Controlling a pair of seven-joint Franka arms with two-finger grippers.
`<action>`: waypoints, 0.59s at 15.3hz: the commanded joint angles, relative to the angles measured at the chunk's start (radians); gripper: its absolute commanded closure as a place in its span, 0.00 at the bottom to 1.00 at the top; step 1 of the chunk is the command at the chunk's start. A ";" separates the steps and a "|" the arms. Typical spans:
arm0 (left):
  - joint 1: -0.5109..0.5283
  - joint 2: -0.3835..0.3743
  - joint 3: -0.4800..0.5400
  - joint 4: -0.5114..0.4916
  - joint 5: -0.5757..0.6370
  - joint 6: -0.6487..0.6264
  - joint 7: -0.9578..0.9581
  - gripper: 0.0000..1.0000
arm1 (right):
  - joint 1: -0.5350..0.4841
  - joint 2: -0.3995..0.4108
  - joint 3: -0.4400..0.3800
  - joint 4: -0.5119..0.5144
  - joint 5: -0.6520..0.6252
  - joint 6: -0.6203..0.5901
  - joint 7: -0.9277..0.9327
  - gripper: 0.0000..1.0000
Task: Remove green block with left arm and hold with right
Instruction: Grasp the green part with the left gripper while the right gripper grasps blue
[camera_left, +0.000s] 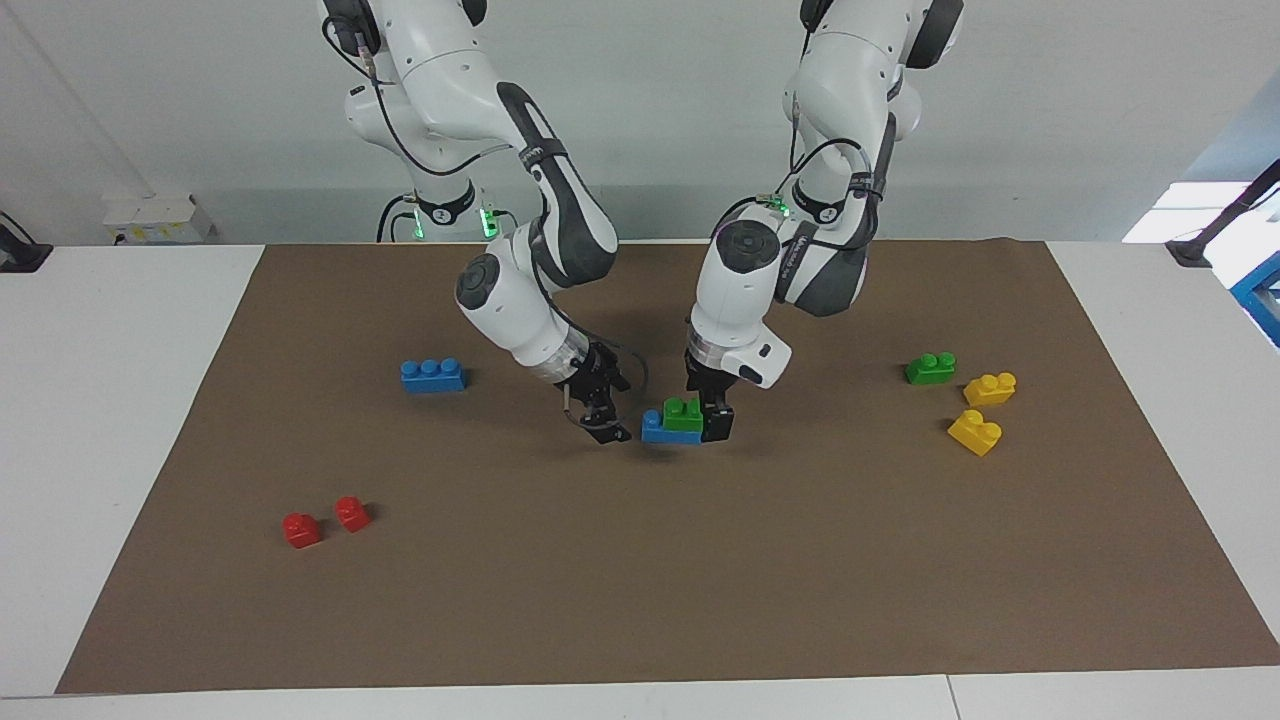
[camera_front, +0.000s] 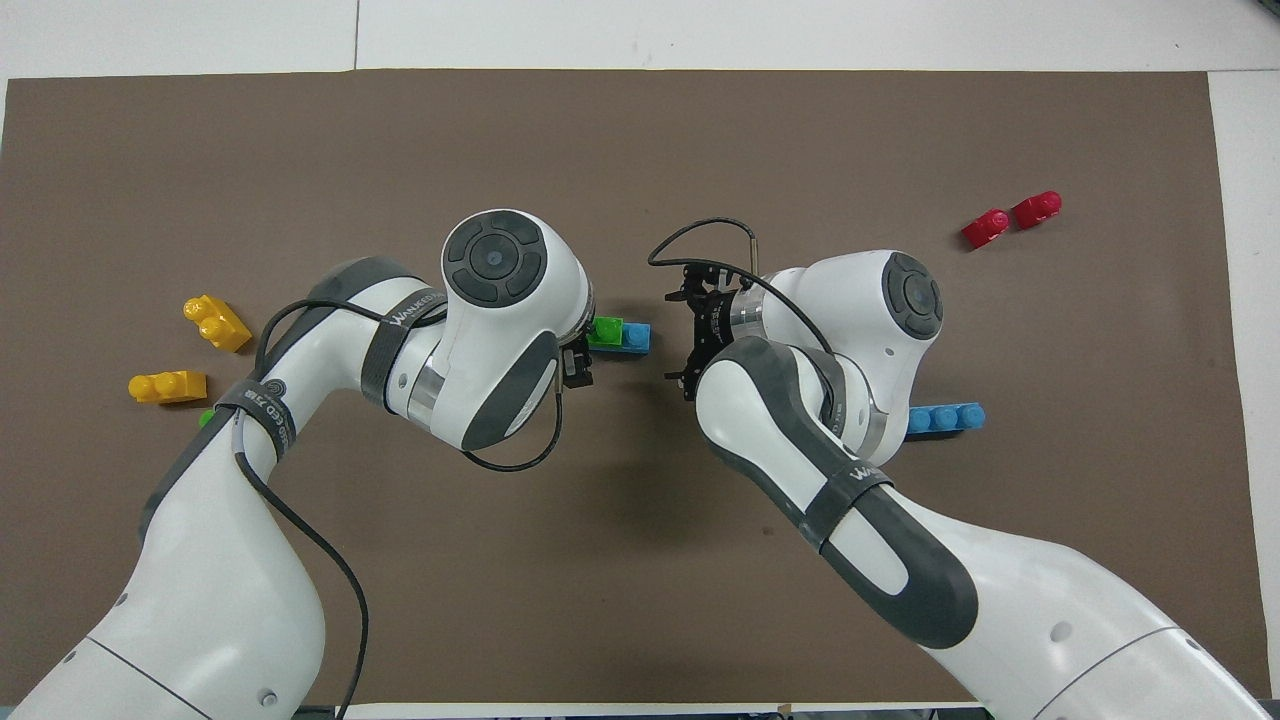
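Note:
I should next grab the blue brick by its uncovered end (camera_front: 639, 338) with my right gripper, so the green block (camera_front: 604, 331) stays free to remove.
The green block (camera_left: 684, 413) sits on a blue brick (camera_left: 665, 430) mid-mat, covering the end toward the left arm. In the overhead view the green block (camera_front: 604, 331) shows only partly beside the left wrist. My left gripper (camera_left: 712, 418) is open and down at the block's end toward the left arm; its wrist hides most of the left gripper (camera_front: 580, 352) from above. My right gripper (camera_left: 603, 420) is open and low at the blue brick's free end, a small gap away. From above the right gripper (camera_front: 688, 335) shows wide-spread fingers facing the blue brick (camera_front: 634, 338).
A second green brick (camera_left: 930, 368) and two yellow bricks (camera_left: 990, 388) (camera_left: 975, 432) lie toward the left arm's end. A lone blue three-stud brick (camera_left: 432, 375) and two red pieces (camera_left: 301, 530) (camera_left: 352, 513) lie toward the right arm's end. All rest on the brown mat (camera_left: 700, 580).

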 joint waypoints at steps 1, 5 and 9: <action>-0.020 0.007 0.015 -0.008 0.019 0.028 -0.035 0.00 | 0.025 0.026 0.001 0.011 0.022 0.062 0.019 0.02; -0.025 0.007 0.015 -0.024 0.019 0.052 -0.037 0.00 | 0.046 0.036 0.001 0.011 0.022 0.094 0.019 0.02; -0.024 0.007 0.015 -0.024 0.019 0.052 -0.035 0.00 | 0.055 0.055 0.003 0.015 0.024 0.142 0.022 0.02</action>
